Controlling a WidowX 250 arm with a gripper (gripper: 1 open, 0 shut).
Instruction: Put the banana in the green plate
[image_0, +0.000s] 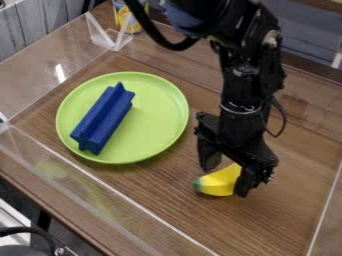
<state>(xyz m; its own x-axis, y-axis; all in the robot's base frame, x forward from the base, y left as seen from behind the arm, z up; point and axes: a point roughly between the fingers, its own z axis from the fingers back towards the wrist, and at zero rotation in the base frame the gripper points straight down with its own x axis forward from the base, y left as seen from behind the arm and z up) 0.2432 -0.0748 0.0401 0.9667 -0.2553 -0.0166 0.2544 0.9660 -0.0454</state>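
Note:
My gripper is going to grab the banana by its middle (229, 177) next, behind the banana's greenish tip. Then it can put the banana in the green plate (163, 117).
The yellow banana (221, 181) with its greenish tip lies on the wooden table, just right of the green plate (163, 117). My black gripper (234, 172) points straight down over the banana, open, with one finger on each side of it. The fingertips reach down beside the fruit near the table; the jaws have not closed on it. The banana's far end is hidden behind the fingers. The plate sits to the left, well clear of the gripper.
A blue ridged block (102, 115) lies on the green plate's left half. Clear acrylic walls (27, 150) enclose the table. A yellow object (127, 18) stands beyond the back wall. Bare wood lies right of and in front of the banana.

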